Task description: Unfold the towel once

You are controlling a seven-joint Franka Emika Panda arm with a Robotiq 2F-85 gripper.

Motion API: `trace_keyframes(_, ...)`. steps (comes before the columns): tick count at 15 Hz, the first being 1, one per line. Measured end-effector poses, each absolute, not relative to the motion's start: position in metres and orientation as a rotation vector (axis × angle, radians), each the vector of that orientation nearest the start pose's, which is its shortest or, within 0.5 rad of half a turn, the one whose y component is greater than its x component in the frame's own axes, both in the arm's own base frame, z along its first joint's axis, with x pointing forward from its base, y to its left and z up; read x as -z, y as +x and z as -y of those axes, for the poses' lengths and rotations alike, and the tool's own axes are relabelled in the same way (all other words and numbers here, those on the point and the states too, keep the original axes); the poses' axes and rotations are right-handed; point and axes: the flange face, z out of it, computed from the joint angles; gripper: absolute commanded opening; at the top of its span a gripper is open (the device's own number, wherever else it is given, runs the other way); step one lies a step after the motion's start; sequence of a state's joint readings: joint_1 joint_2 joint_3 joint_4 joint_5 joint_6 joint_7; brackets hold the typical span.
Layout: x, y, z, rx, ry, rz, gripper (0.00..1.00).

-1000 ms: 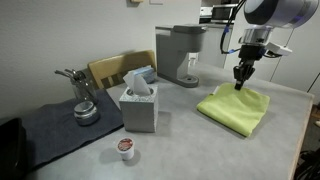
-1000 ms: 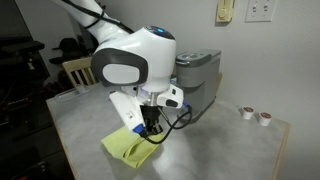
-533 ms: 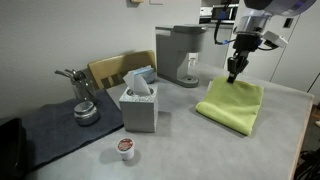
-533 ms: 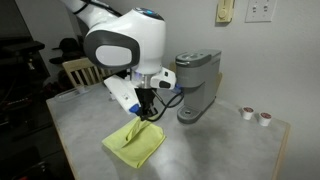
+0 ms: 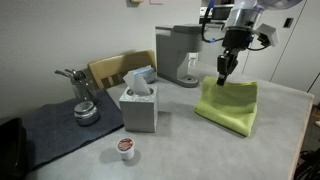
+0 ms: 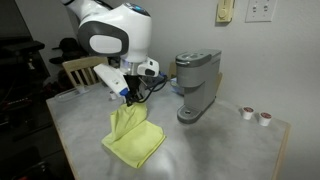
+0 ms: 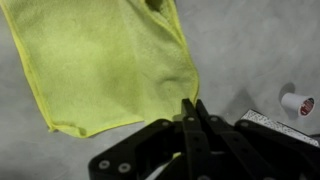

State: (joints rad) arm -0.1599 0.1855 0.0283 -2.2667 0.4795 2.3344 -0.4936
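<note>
The robot should draw the towel to the tabletop beside the tissue box before it opens its gripper, because the towel's raised edge (image 5: 234, 85) (image 7: 190, 90) hangs short of that place.
The bright yellow-green towel (image 5: 232, 105) lies on the grey table, with its edge nearest the coffee machine pulled up off the surface. It also shows in an exterior view (image 6: 135, 140) and in the wrist view (image 7: 100, 60). My gripper (image 5: 221, 80) is shut on that raised edge and holds it above the table; the same grip shows in an exterior view (image 6: 130, 100). In the wrist view the closed fingertips (image 7: 190, 103) pinch the towel's corner, and the rest of the cloth hangs spread below.
A coffee machine (image 5: 182, 52) stands just behind the towel. A tissue box (image 5: 138, 105), a coffee pod (image 5: 125, 148), a dark cloth mat (image 5: 50, 130) with a metal holder (image 5: 82, 100), and a chair back (image 5: 110, 68) are to the side. Two pods (image 6: 248, 113) sit past the machine.
My gripper has risen and moved toward the coffee machine with the towel's edge in it. The top layer has lifted and the towel's far side now stands up.
</note>
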Motion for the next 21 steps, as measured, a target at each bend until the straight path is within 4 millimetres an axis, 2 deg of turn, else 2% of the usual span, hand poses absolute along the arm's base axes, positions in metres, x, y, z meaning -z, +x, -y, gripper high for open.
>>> trace_keyframes(8, -0.274, 0.532, -0.002, -0.046, -2.776, 0.119, 0.01)
trace_keyframes(16, -0.271, 0.558, -0.077, -0.056, -2.782, -0.001, 0.01)
trace_keyframes(17, -0.269, 0.561, -0.085, -0.057, -2.782, -0.015, 0.29)
trace_keyframes(18, -0.267, 0.564, -0.091, -0.061, -2.780, -0.026, 0.29)
trace_keyframes(21, -0.259, 0.572, -0.103, -0.081, -2.785, -0.033, 0.49)
